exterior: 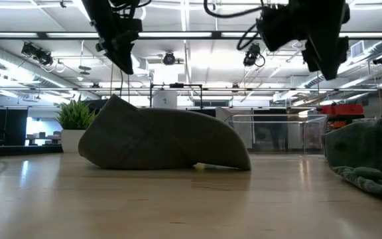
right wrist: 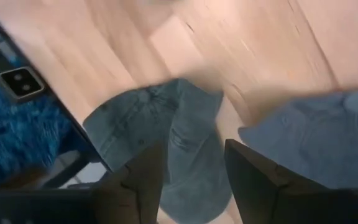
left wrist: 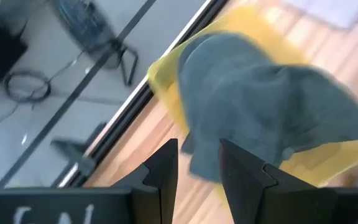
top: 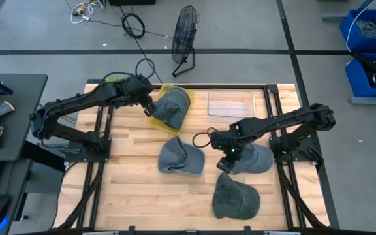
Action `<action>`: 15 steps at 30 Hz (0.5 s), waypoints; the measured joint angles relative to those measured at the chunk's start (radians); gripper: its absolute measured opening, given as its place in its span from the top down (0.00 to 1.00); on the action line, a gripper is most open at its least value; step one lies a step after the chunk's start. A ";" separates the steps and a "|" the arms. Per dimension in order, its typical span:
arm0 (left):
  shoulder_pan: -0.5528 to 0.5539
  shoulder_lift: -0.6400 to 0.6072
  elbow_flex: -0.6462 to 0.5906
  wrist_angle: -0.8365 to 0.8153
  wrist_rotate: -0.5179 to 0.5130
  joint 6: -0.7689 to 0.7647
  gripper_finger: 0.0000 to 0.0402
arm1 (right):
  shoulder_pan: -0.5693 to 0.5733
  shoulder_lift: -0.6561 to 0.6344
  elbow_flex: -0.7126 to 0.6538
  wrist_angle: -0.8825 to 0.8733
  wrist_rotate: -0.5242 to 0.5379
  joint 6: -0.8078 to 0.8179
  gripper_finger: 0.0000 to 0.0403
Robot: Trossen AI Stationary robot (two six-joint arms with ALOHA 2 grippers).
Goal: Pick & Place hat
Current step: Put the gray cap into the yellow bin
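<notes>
My right gripper is to grab the dark grey cap next by the fold of the cap's top (top: 228, 183) (right wrist: 194, 121), so that it can lift the cap toward the yellow bin.
Several grey caps are on the wooden table. One cap (top: 170, 108) (left wrist: 266, 99) lies in a yellow bin (top: 187, 94) (left wrist: 166, 81) at the far side and covers most of it. My left gripper (top: 150, 104) (left wrist: 197, 146) is open above the bin's left side, with that cap's edge below its fingertips. My right gripper (top: 226, 153) (right wrist: 194, 149) is open and hangs above the table between the middle cap (top: 181, 156) and the right cap (top: 252, 158) (right wrist: 328, 134). A further cap (top: 235, 197) (right wrist: 166, 143) lies by the near edge.
A clear plastic container (top: 230, 103) sits at the far edge, right of the yellow bin. Black frame rails (top: 271, 111) run along the table's sides. A floor fan (top: 185, 32) stands beyond the far edge. Bare wood (top: 132, 189) lies at the near left.
</notes>
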 joint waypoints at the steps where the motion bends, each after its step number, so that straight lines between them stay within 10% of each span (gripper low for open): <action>1: -0.009 0.000 0.000 0.023 0.011 0.017 0.71 | 0.003 0.000 -0.008 -0.001 -0.002 0.026 0.57; 15: -0.018 0.000 0.000 0.102 0.014 0.085 0.71 | 0.150 0.001 -0.252 0.290 -0.147 0.473 0.57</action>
